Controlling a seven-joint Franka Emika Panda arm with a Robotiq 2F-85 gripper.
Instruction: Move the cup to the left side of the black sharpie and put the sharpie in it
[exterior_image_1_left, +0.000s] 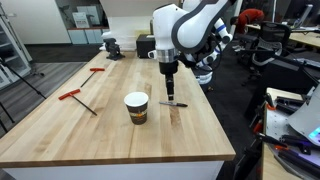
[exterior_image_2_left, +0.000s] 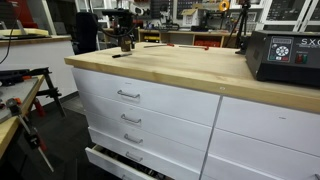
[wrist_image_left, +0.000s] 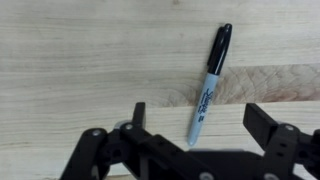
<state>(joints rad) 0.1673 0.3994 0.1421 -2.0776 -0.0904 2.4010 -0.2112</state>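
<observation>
My fingers are still above the sharpie between them in an exterior view, so it is too early to close. My gripper lowers first, then closes on the sharpie.
The cup (exterior_image_1_left: 136, 107), dark brown with a white rim, stands upright near the front of the wooden table (exterior_image_1_left: 60, 130). The black sharpie (wrist_image_left: 210, 82), grey-bodied with a black cap, lies flat on the wood just right of the cup in an exterior view (exterior_image_1_left: 175, 103). My gripper (exterior_image_1_left: 170, 88) hangs directly above the sharpie, fingers pointing down. In the wrist view the gripper (wrist_image_left: 200, 125) is open, its two fingers on either side of the marker's lower end without touching it. The cup is out of the wrist view.
Two red-handled tools (exterior_image_1_left: 76, 97) (exterior_image_1_left: 97, 70) lie on the left part of the table. A dark vise (exterior_image_1_left: 112, 45) stands at the far edge. In an exterior view a black box (exterior_image_2_left: 283, 55) sits on the bench top above white drawers (exterior_image_2_left: 130, 95).
</observation>
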